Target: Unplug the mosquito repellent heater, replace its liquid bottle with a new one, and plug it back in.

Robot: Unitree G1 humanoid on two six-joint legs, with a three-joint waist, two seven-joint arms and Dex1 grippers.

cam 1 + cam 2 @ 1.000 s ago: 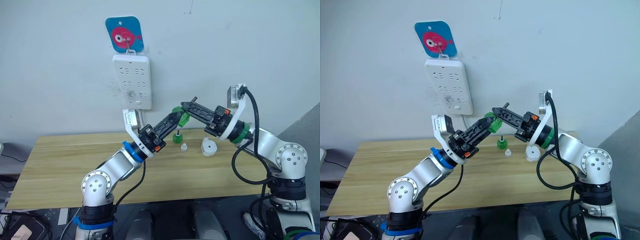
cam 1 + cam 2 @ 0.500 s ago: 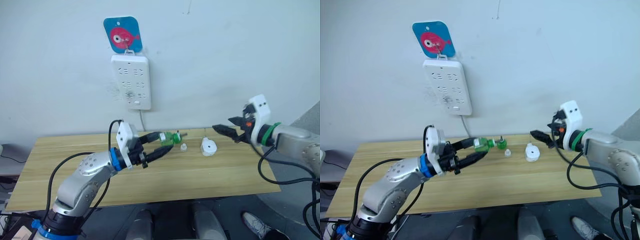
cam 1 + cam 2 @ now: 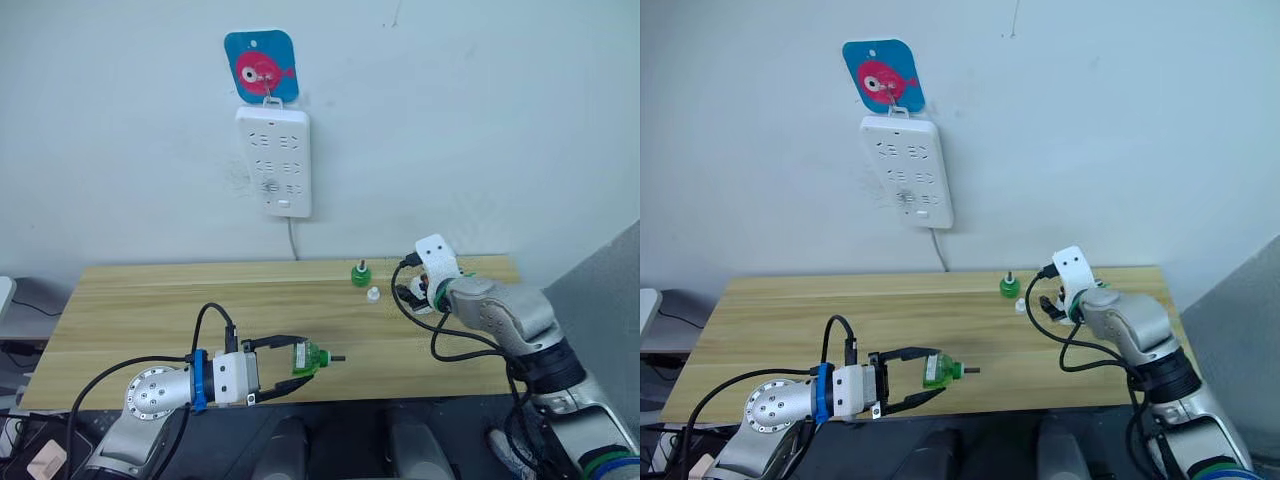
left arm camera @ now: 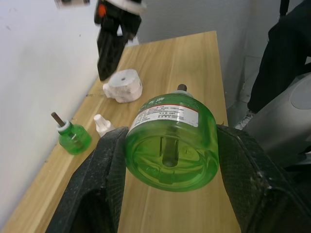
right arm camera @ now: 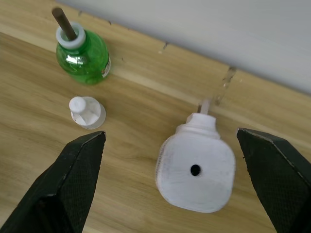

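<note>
My right gripper needs to grab the white heater next by its rounded body [image 5: 195, 180]. Then it can bring the heater onto the wick of the new green bottle.
My left gripper [image 3: 298, 364] is shut on a green liquid bottle [image 4: 170, 145], held on its side with the wick pointing away, above the table's front edge. The bottle's base faces the left wrist camera between the two black fingers [image 4: 104, 184]. The mosquito repellent heater [image 5: 196, 170], white with a small hole in its top, lies unplugged on the table at the back right. My right gripper [image 3: 418, 291] hovers over it, open, with one finger on each side and not touching. A second green bottle [image 3: 359, 274] stands upright to the left of the heater, a small white cap [image 3: 373, 294] beside it.
A white power strip [image 3: 274, 160] hangs on the wall under a blue card with a pink fish [image 3: 262, 65], its cord dropping behind the wooden table [image 3: 150, 300]. The table's left half is bare wood.
My left arm has swung down and back to the table's front edge with the green bottle in it. My right arm has dropped to the heater, fingers spread. The camera has shifted too.
</note>
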